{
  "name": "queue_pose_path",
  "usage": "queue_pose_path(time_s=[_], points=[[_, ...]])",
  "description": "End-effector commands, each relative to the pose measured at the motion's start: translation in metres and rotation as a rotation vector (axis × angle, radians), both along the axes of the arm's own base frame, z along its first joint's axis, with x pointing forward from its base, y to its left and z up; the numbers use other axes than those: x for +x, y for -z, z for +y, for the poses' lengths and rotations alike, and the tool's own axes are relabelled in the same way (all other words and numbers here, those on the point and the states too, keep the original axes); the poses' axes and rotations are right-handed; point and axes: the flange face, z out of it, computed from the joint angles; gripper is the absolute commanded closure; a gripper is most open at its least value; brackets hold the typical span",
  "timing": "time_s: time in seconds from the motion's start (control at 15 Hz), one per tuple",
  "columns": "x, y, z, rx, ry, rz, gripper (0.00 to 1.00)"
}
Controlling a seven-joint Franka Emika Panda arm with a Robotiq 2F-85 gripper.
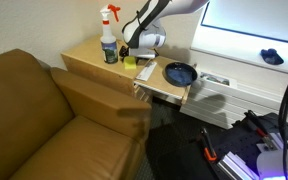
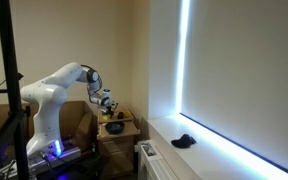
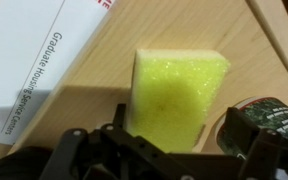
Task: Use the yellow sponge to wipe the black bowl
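Observation:
The yellow sponge point(image 3: 181, 88) lies between the robot's fingers, which reach down on either side of it, so the gripper would hold the sponge if it closed now. The gripper should close on the sponge now.
The yellow sponge point(image 3: 181, 88) lies flat on the wooden table, also seen in an exterior view point(image 1: 130, 62). My gripper point(image 3: 179, 135) is open and lowered over it, one finger on each side; the left finger is close to the sponge's edge and the right finger stands apart from it. In the exterior views the gripper point(image 1: 134, 52) point(image 2: 106, 103) hangs just above the table top. The black bowl point(image 1: 179, 73) sits on the table's lighter end, a little away from the sponge, and shows below the gripper in an exterior view point(image 2: 114, 127). It is out of the wrist view.
A spray bottle point(image 1: 109, 42) stands beside the sponge. A white printed sheet point(image 3: 34, 70) lies on the wooden table point(image 1: 84, 55). A dark round object point(image 3: 274, 118) sits by the right finger. A brown couch point(image 1: 44, 120) is in front. A dark blue object point(image 1: 272, 56) rests on the windowsill.

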Motion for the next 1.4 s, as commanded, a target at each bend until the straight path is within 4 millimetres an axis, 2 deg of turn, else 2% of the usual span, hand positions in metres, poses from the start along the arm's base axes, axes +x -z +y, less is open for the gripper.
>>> queue_pose_path(time_s=[0.0, 0.67, 0.73, 0.8, 1.07, 1.33], points=[[0.0005, 0.0001, 0.0009, 0.0, 0.0, 0.0, 0.0], [0.0007, 0.0014, 0.0025, -0.012, -0.014, 0.035, 0.0], [0.0003, 0.0018, 0.0024, -0.016, -0.018, 0.042, 0.25], [-0.0002, 0.0025, 0.0021, -0.02, -0.017, 0.051, 0.27], [0.0011, -0.0006, -0.0021, -0.034, -0.016, 0.065, 0.55], [0.0032, -0.0028, -0.0045, -0.03, -0.009, 0.068, 0.79]])
